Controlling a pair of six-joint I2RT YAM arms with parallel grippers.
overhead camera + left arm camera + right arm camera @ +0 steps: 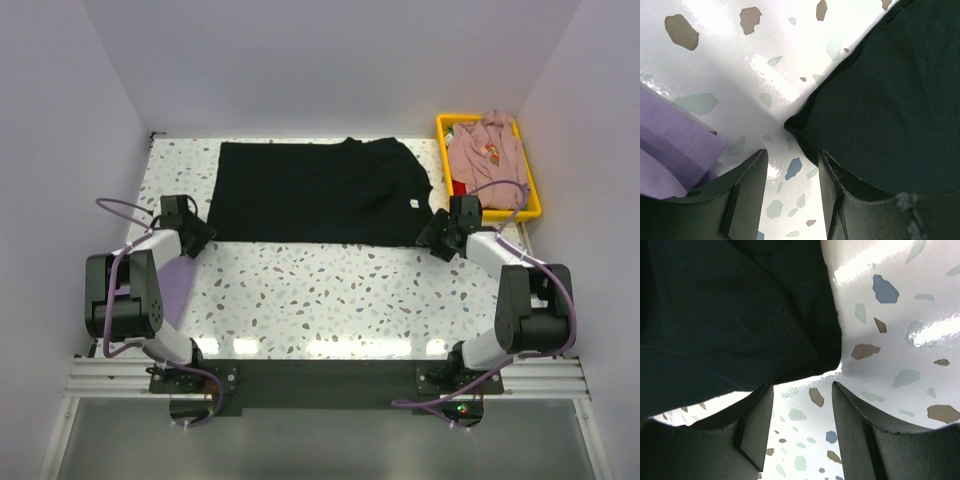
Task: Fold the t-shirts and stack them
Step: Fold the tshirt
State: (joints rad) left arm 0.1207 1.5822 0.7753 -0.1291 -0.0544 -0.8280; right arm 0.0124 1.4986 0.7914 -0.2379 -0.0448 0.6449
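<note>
My right gripper is to grab the black t-shirt (320, 192) next by its near corner on the label side, opposite my left gripper's corner. It needs to draw the t-shirt straight for folding.
The black t-shirt (320, 192) lies flat across the far half of the table, its small white label (416, 203) near the right edge. My left gripper (200, 236) is open at the shirt's near left corner (790, 124), with nothing between the fingers. My right gripper (432, 235) is open at the near right corner (832, 357), also empty. A lavender t-shirt (172, 285) lies under my left arm and shows in the left wrist view (675, 145). A dusty-pink t-shirt (485, 150) sits bunched in the yellow bin (532, 195).
The yellow bin stands at the far right corner of the speckled table (330, 300). White walls close in the table on the left, back and right. A metal rail (330, 380) runs along the near edge by the arm bases.
</note>
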